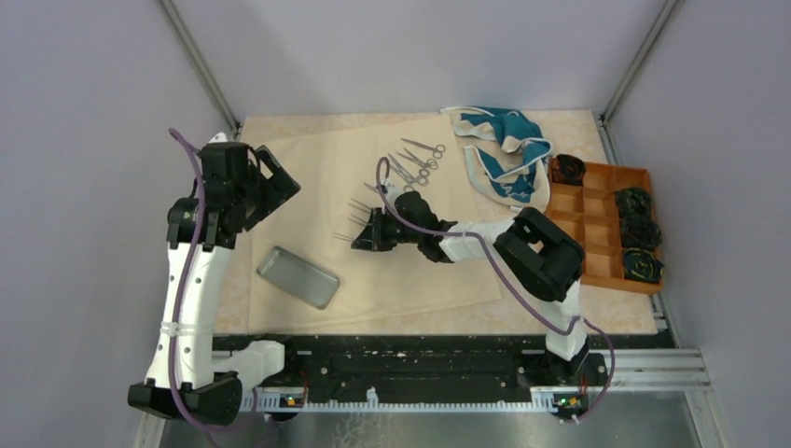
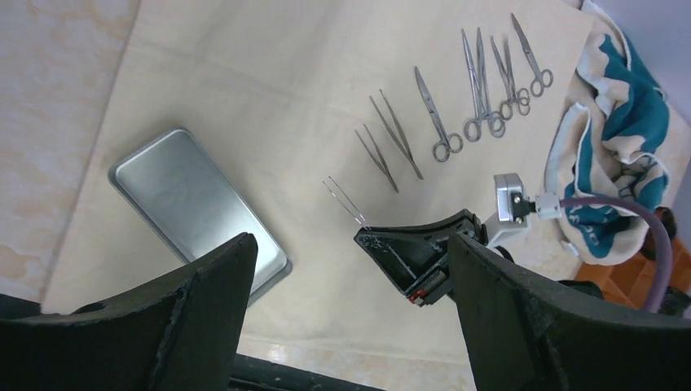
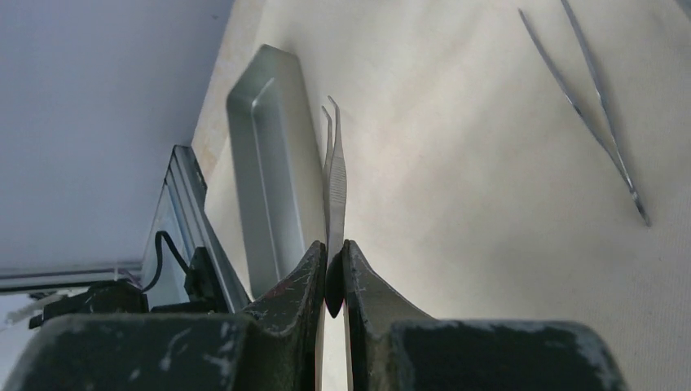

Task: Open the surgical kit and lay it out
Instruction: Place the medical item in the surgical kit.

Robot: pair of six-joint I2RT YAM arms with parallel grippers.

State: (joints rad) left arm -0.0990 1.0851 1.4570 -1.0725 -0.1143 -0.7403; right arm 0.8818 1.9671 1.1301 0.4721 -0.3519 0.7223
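I need to lower the third pair about 6 cm and move it about 5 cm outward, toward the two tweezers (image 2: pixel 389 142), then open my right gripper: wide empty cloth parts them, so opening now would leave the pair short.
The beige cloth wrap (image 1: pixel 401 271) lies spread open on the table. The small steel tray (image 1: pixel 297 276) rests on its near left part and also shows in the left wrist view (image 2: pixel 195 208) and the right wrist view (image 3: pixel 269 163). Several ring-handled scissors and forceps (image 1: pixel 422 161) lie in a row at the cloth's far side. Two tweezers (image 2: pixel 389 142) lie beside them. My right gripper (image 1: pixel 362 235) is shut on a third pair of tweezers (image 3: pixel 334 171), low over the cloth right of the tray. My left gripper (image 1: pixel 280 187) is open and empty, raised above the cloth's left part.
The teal-and-white fabric (image 1: pixel 508 154) lies bunched at the far right of the cloth. The orange-brown compartment tray (image 1: pixel 583 210) with dark items stands at the right edge. A black rail (image 1: pixel 420 359) runs along the near edge. Grey walls close in both sides.
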